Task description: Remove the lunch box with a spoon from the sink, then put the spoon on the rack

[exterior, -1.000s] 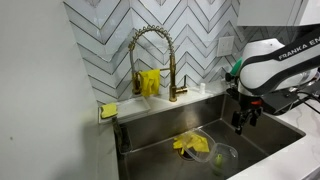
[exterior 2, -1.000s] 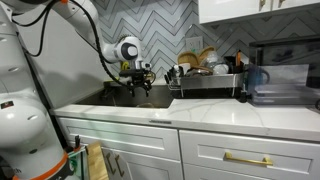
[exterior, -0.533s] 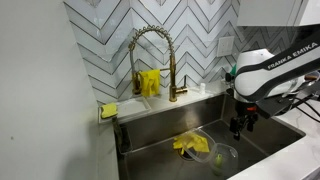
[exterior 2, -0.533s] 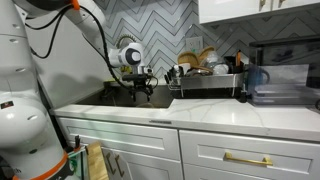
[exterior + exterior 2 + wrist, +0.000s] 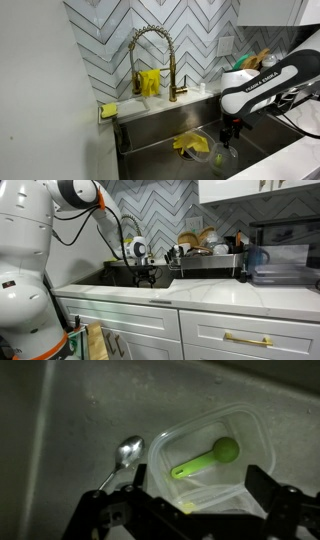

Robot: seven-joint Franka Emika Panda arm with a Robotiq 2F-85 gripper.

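Observation:
The lunch box needs to come out of the sink with the green spoon inside, so my gripper will grab the side of the lunch box's rim nearest the metal spoon point(image 5: 125, 455).
In the wrist view a clear plastic lunch box point(image 5: 210, 465) lies on the steel sink floor with a green spoon point(image 5: 205, 460) inside it. My gripper point(image 5: 200, 495) is open, its fingers spread over the near side of the box. A metal spoon point(image 5: 125, 455) lies on the sink floor just outside the box. In an exterior view the gripper point(image 5: 228, 135) hangs low in the sink point(image 5: 160, 140) above the clear box point(image 5: 222, 155). The dish rack point(image 5: 205, 262) stands on the counter beside the sink.
A yellow cloth point(image 5: 190, 144) lies in the sink next to the box. A brass faucet point(image 5: 152, 55) rises at the back, with a yellow sponge point(image 5: 108, 110) on the sink corner. The rack holds several dishes.
My arm has moved mostly straight down into the sink, bringing the gripper closer to the lunch box.

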